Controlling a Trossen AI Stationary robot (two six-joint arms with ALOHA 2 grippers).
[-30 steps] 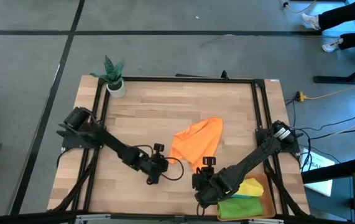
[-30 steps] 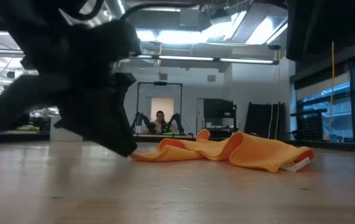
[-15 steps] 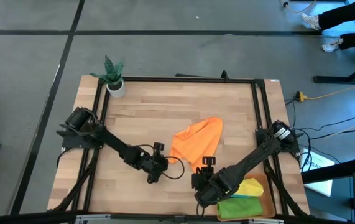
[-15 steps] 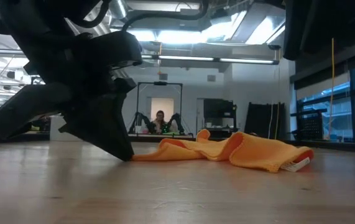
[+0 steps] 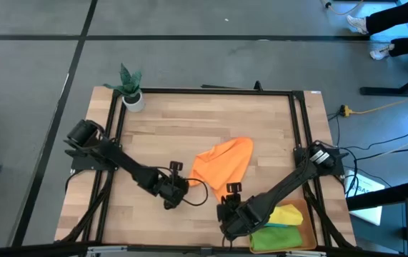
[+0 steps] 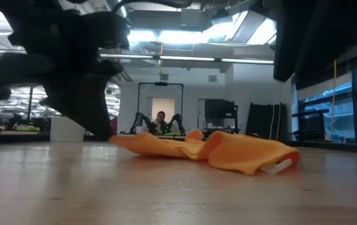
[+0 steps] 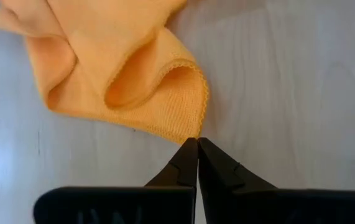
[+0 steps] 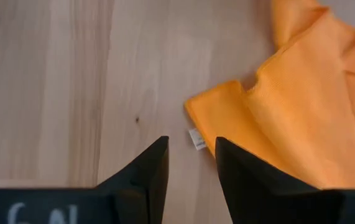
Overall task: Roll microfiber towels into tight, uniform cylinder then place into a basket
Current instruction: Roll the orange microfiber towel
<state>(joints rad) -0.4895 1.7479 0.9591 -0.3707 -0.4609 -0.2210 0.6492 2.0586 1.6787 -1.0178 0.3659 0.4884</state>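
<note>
The right gripper grabs the orange towel (image 5: 221, 163) by its corner with the white tag (image 5: 221, 195) next, to spread the towel flat for rolling.
The orange towel (image 5: 221, 163) lies crumpled in the middle of the table, also seen in the low view (image 6: 216, 150). My left gripper (image 7: 197, 143) is shut on its near-left corner and shows in the high view (image 5: 186, 185). My right gripper (image 8: 191, 146) hovers open above the towel's near corner, where a small white tag (image 8: 196, 138) sticks out. In the high view my right gripper (image 5: 226, 207) is near the table's front edge. The basket (image 5: 307, 239) at the near right holds yellow (image 5: 289, 214) and green (image 5: 275, 237) towels. My left gripper pinches a hemmed corner (image 7: 188, 132) of the orange towel between its two fingertips. The fingers slant down at it from the table's left-near side. That corner (image 6: 119, 139) is raised a little off the wood. The rest of the towel lies slack on the table.
A small potted plant (image 5: 131, 89) stands at the far left corner. A black frame (image 5: 204, 91) runs around the table's edges. Bare wood (image 5: 182, 128) lies between the plant and the towel.
My left gripper has drawn back toward the table's left and risen a little, taking the towel's corner with it. The towel has slid slightly toward the left, its left end lifted. My right gripper has sunk a little toward the near edge.
</note>
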